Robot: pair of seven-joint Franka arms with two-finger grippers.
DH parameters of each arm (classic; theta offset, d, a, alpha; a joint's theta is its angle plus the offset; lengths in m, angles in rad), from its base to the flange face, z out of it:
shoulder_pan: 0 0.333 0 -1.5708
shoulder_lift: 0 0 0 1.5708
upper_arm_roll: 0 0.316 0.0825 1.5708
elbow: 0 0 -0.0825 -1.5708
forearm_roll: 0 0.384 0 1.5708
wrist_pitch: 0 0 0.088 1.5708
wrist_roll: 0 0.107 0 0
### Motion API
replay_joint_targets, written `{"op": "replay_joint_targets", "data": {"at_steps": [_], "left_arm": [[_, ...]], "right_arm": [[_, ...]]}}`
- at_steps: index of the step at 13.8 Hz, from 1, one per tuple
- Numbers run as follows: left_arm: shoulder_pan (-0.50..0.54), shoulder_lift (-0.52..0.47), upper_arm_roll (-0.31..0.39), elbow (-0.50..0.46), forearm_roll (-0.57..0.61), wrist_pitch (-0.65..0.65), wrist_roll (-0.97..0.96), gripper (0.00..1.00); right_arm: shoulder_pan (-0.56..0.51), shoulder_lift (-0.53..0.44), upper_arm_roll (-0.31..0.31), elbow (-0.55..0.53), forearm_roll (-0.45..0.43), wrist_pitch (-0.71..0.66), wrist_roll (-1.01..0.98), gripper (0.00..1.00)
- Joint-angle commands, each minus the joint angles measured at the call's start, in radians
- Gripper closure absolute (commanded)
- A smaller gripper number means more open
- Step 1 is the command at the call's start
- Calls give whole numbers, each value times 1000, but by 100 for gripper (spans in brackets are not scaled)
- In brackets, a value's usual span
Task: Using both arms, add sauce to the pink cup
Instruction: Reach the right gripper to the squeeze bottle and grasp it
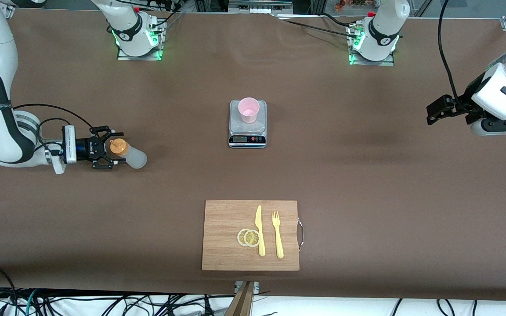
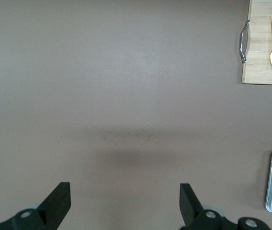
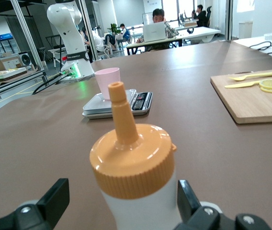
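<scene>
I should next grab the bottle (image 1: 130,154) with my right gripper by its whitish body below the orange cap, so that I can squeeze sauce into the pink cup (image 1: 248,109).
The sauce bottle (image 1: 130,154), whitish with an orange nozzle cap (image 3: 131,158), stands upright on the brown table toward the right arm's end. My right gripper (image 1: 114,148) reaches in level with the table and is open, one finger on each side of the bottle just below the cap, with a clear gap only at the far finger. The pink cup (image 1: 248,109) stands on a small kitchen scale (image 1: 247,131) at the table's middle, also seen past the bottle as the cup (image 3: 107,81). My left gripper (image 1: 433,115) waits open over bare table at the left arm's end, holding nothing (image 2: 125,191).
A wooden cutting board (image 1: 251,235) lies nearer to the front camera than the scale, carrying a yellow knife (image 1: 260,230), a yellow fork (image 1: 277,235) and two lemon slices (image 1: 248,237). Two green-lit arm bases (image 1: 136,39) stand along the farthest edge.
</scene>
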Motion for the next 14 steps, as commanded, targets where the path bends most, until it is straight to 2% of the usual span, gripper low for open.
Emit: {"op": "replay_joint_targets", "data": {"at_steps": [1, 8, 9, 10, 12, 13, 14], "left_arm": [[5, 15, -6, 30, -3, -8, 6, 0], [3, 17, -6, 30, 0, -8, 6, 0], [3, 17, -6, 31, 0, -8, 6, 0], [3, 17, -6, 30, 0, -8, 6, 0], [3, 17, -6, 30, 0, -8, 6, 0], [3, 17, -6, 30, 0, -8, 6, 0], [3, 17, -6, 30, 0, -8, 6, 0]], "right_arm": [[-4, 8, 10, -15, 51, -12, -59, 0], [25, 63, 10, -14, 129, -10, -102, 0], [36, 65, 11, -14, 143, -10, -107, 3], [39, 66, 10, -11, 146, -7, -121, 17], [43, 63, 10, -3, 146, -9, -122, 79], [48, 62, 10, -1, 145, -10, -118, 99], [53, 62, 10, 9, 142, -9, -118, 100]]}}
